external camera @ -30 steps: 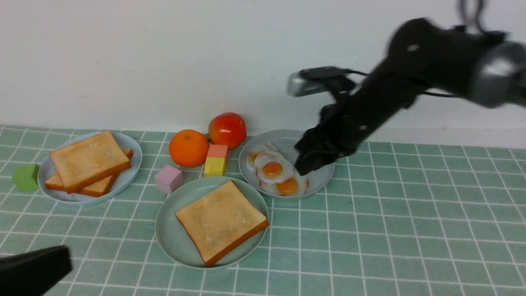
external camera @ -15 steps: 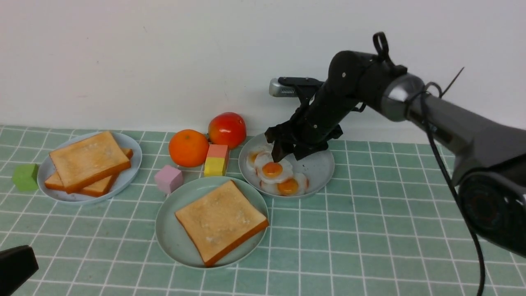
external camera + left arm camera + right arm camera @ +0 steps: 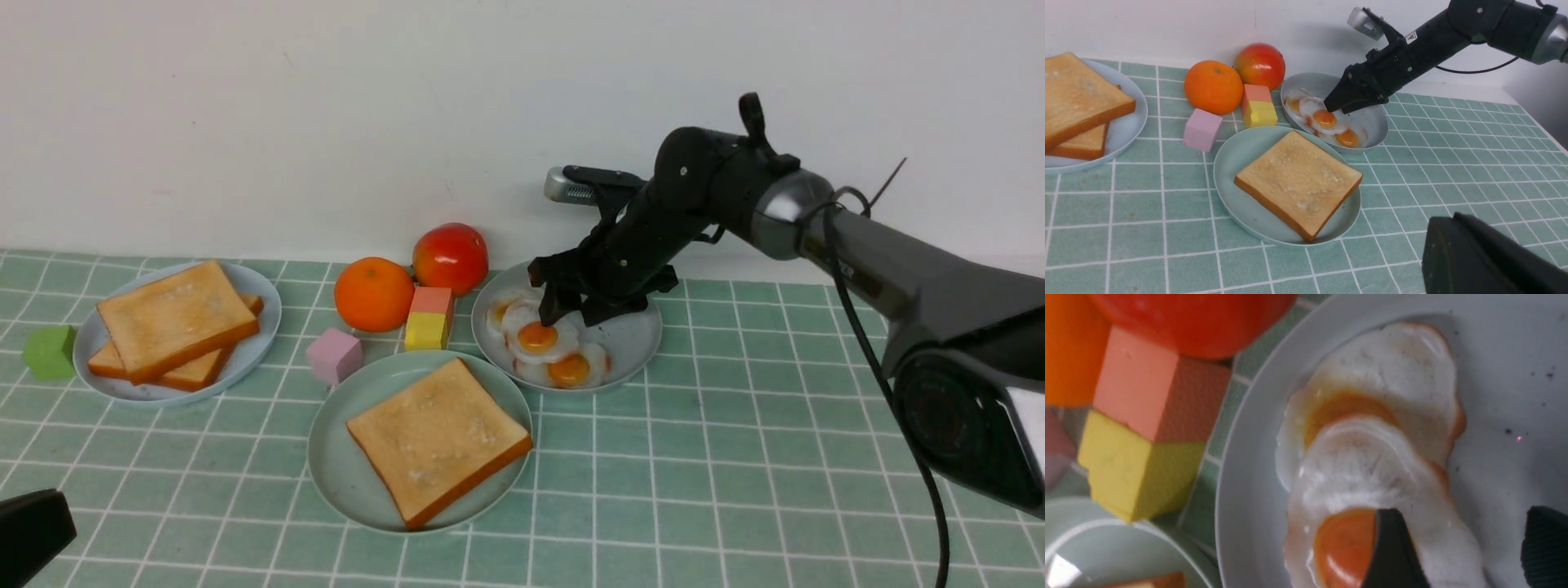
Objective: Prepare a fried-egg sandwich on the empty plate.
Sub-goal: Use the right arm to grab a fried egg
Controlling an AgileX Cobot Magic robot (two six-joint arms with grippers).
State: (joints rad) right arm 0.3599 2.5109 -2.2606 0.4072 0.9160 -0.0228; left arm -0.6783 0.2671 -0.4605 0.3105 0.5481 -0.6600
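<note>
The middle fried egg should be grabbed next by its white edge with my right gripper, to fill the sandwich on the mint-green plate.
The mint-green plate sits front centre with one toast slice on it. Behind it to the right, the grey-blue speckled plate holds three overlapping fried eggs. My right gripper is open and low over the middle egg. In the right wrist view one finger is at the yolk, the other over bare plate, with the egg's white edge between them. My left gripper is shut and empty at the front left corner, and it also shows in the left wrist view.
A pale blue plate at the left holds two stacked toast slices. An orange, a red apple, a pink-on-yellow block and a pink cube crowd behind the mint plate. A green cube is far left.
My right arm swung left and came down onto the egg plate, its open fingers now at the middle egg. My left gripper drew back toward the front left corner.
</note>
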